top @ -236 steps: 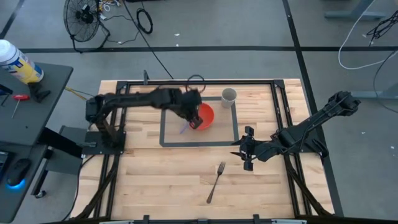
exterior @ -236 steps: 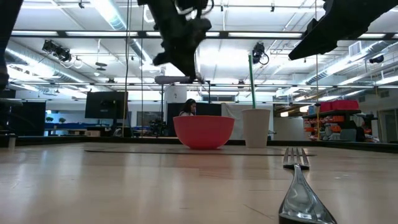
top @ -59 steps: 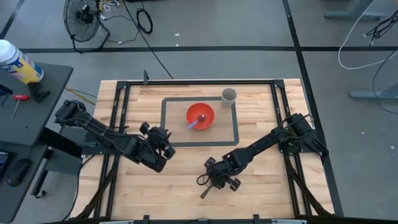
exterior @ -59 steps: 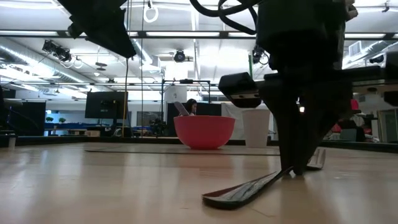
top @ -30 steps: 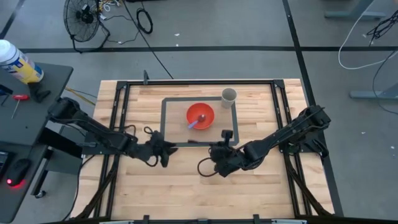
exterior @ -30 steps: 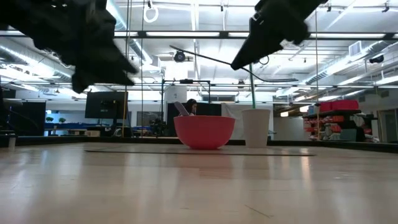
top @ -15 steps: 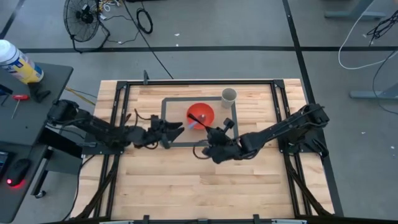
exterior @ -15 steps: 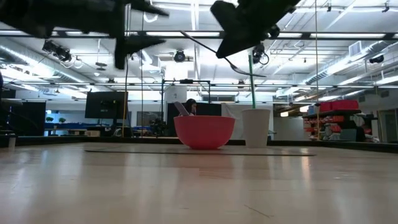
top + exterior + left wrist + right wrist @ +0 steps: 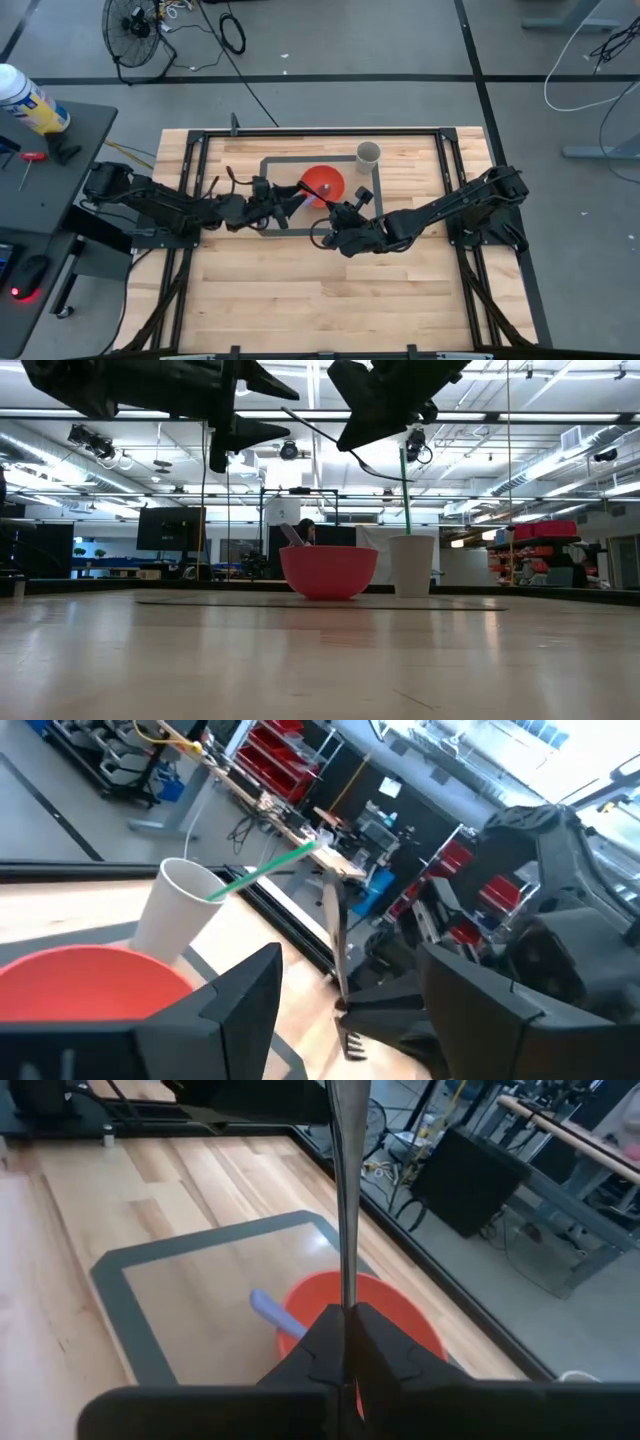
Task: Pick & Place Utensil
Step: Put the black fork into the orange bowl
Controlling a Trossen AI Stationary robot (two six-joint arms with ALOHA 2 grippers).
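I should next grab the fork by its long bare handle (image 9: 334, 915) with my left gripper, because my right gripper's fingers cover the fork (image 9: 335, 950) close to its tines.
My right gripper (image 9: 338, 215) hangs above the table just near of the red bowl (image 9: 322, 184), shut on a metal fork (image 9: 345, 1190). The fork's handle juts toward the bowl and toward my left gripper (image 9: 290, 203), and stays in the air. My left gripper is open at the bowl's left side. In the left wrist view the fork (image 9: 335, 950) shows between and beyond its two fingers, untouched. A purple utensil (image 9: 272, 1309) lies in the bowl, its end leaning on the rim. A pale cup (image 9: 369, 153) with a green straw stands right of the bowl. My right gripper pinches the fork's shaft (image 9: 346, 1302) between its two fingers, close to the tine end (image 9: 352, 1042). The fingers lie across the fork, and the long handle runs out sideways from their tips. The fork is lifted clear and slopes over the bowl's near rim.
The bowl and cup stand inside a grey taped rectangle (image 9: 268, 215) at the table's far middle. Bare wooden table (image 9: 320, 300) lies toward the near edge. A black frame (image 9: 300, 130) runs along the table's sides.
My right gripper has carried the fork toward the far edge and slightly left, up to the bowl, having shut on it. My left gripper has risen and moved right and toward the far edge, up to the bowl.
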